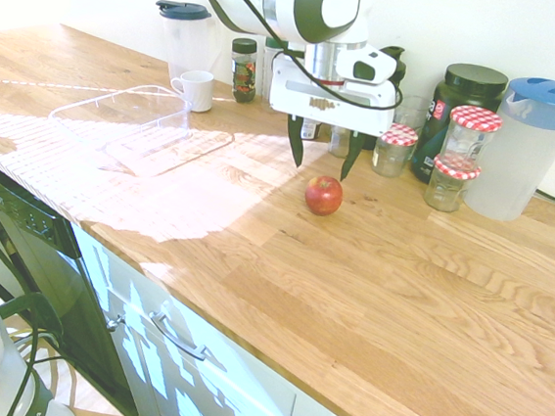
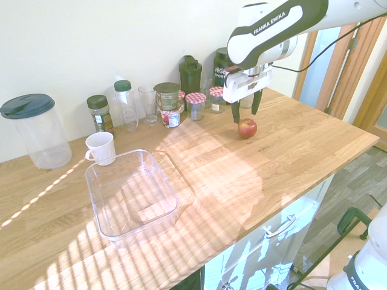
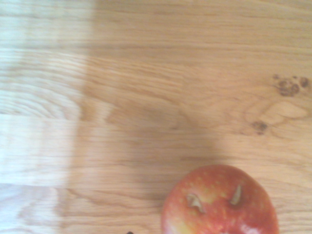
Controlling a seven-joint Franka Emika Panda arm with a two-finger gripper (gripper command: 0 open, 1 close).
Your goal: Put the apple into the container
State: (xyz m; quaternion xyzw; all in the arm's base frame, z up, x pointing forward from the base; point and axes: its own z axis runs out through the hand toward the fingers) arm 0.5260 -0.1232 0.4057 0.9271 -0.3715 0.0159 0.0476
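Observation:
My gripper comes down to the small red apple [image 1: 324, 195] [image 3: 219, 202], before it closes on the apple, since the gripper's fingers still hang above the apple's top.
The small red apple [image 1: 324, 195] [image 2: 247, 128] rests on the wooden counter, near the jars at the back. My gripper [image 1: 321, 163] [image 2: 246, 114] hangs just above it with its dark fingers spread open and nothing between them. In the wrist view the apple [image 3: 219, 202] shows from above, stem up, on the wood. The container [image 1: 119, 112] [image 2: 132, 194], a clear shallow plastic tray, stands empty on the counter well away from the apple, on the far side from the jars.
Behind the apple stand jars with red-checked lids [image 1: 475, 119], a dark canister [image 1: 465, 98], a blue-lidded pitcher [image 1: 529, 149] and bottles. A white mug [image 1: 195, 89] and a dark-lidded pitcher [image 2: 33, 130] sit beside the tray. The counter's front edge [image 1: 248, 313] drops to drawers.

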